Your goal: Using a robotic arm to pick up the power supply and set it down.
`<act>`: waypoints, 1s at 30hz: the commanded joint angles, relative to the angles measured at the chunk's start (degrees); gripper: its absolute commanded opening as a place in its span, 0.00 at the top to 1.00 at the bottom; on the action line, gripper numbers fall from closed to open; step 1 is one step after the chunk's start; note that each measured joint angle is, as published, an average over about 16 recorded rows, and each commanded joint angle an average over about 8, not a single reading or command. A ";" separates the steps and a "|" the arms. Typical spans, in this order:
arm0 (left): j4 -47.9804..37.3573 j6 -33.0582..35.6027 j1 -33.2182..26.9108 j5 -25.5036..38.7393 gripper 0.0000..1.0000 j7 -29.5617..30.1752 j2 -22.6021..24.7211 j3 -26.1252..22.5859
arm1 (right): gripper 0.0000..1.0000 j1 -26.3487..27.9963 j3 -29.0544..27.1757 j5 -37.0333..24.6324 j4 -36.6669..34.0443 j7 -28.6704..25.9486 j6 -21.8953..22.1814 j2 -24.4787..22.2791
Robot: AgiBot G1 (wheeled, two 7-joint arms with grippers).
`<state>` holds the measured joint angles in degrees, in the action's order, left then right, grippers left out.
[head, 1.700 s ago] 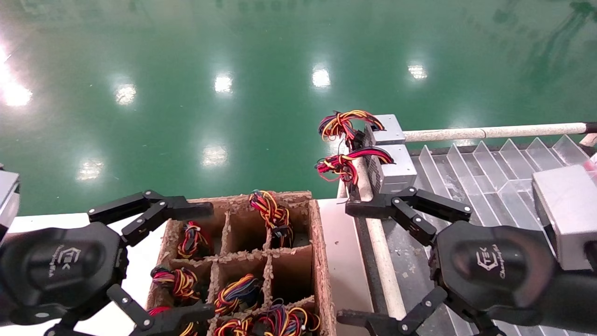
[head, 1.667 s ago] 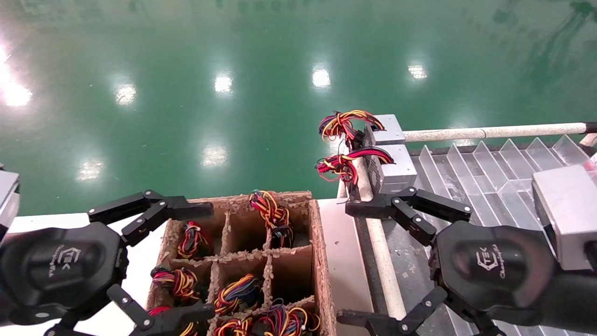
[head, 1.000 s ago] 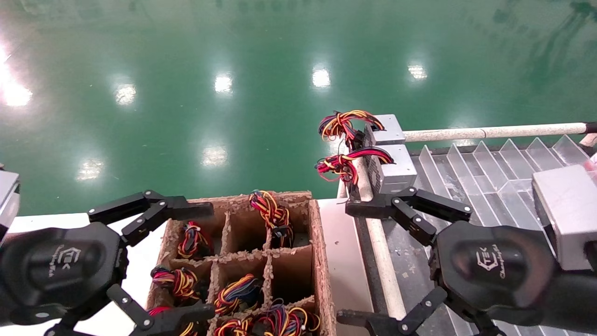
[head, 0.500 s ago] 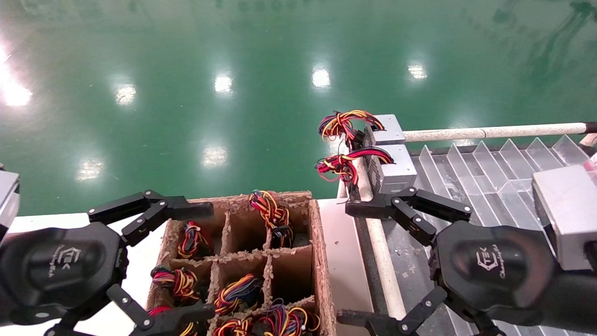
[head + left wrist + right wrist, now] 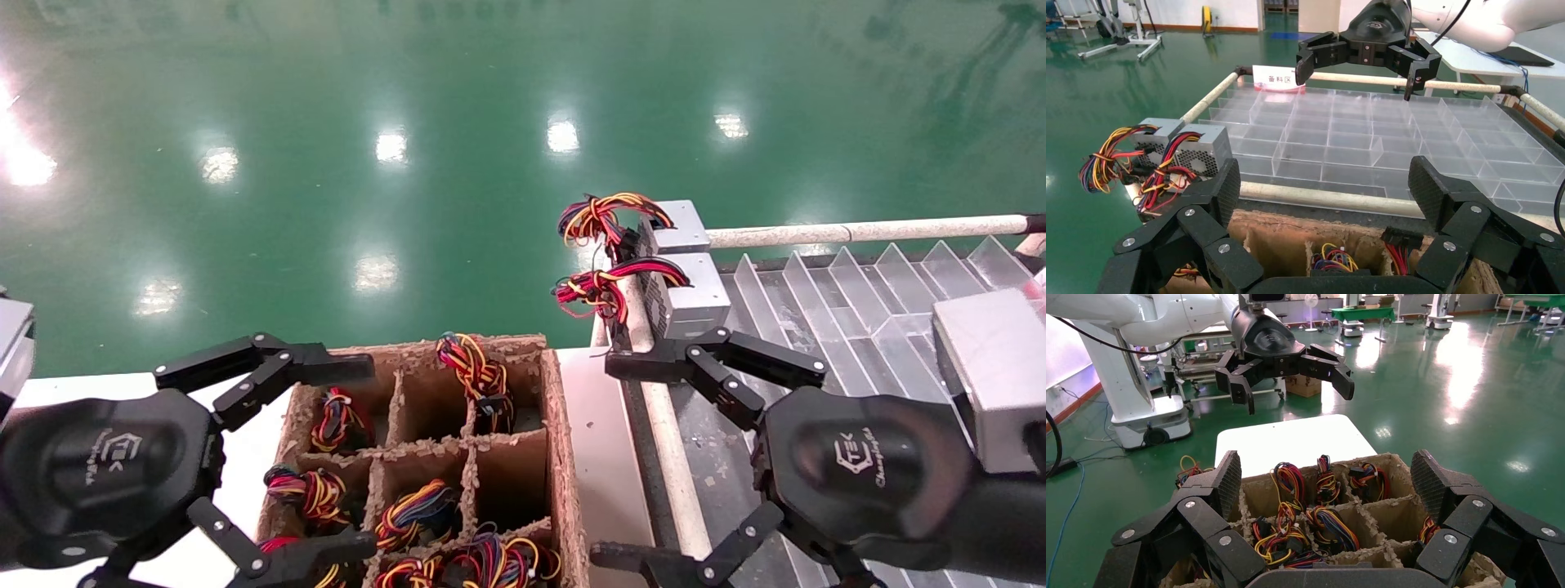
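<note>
The robot's right gripper is going to grab the power supply by its looped wire bundle (image 5: 477, 371) next. The robot will then lift the supply out and set it on the rack (image 5: 833, 309).
The power supply shows only as a looped red, yellow, orange and black wire bundle (image 5: 478, 377) (image 5: 1426, 530) sticking up from the far right compartment of a cardboard divider box (image 5: 565, 457); its metal body is hidden inside. My left gripper (image 5: 347, 457) (image 5: 1326, 184) hovers open at the box's left side. My right gripper (image 5: 613, 461) (image 5: 1327, 478) hovers open at the box's right side, over the rack's edge. Neither holds anything.
Other compartments hold several more wire bundles (image 5: 1303, 523). Two silver boxes stand at the far left corner of a clear-divider rack (image 5: 858, 302): one with a mostly red bundle (image 5: 695, 298), one with a multicolour bundle (image 5: 678, 224). A white rail (image 5: 666, 441) borders the rack.
</note>
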<state>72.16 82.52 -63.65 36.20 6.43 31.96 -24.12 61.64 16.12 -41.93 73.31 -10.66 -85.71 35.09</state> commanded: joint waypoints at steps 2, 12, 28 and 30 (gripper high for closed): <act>0.00 0.00 0.00 0.00 0.88 0.00 0.00 0.00 | 0.00 -0.01 -0.03 0.03 0.06 -0.01 0.01 -0.01; -0.01 0.00 0.00 0.00 1.00 0.00 0.00 0.00 | 0.00 2.97 2.67 -3.40 -7.47 2.10 -0.01 5.58; -0.01 0.00 -0.01 0.00 1.00 0.00 0.00 -0.01 | 0.02 19.32 11.00 -16.00 -42.62 14.71 0.09 26.24; -0.01 0.00 -0.01 0.00 1.00 0.00 0.00 -0.01 | 0.15 21.20 12.05 -17.88 -46.68 16.57 1.07 28.41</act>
<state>72.15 82.52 -63.65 36.20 6.43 31.96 -24.13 82.47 28.09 -59.78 27.59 5.83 -83.88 63.13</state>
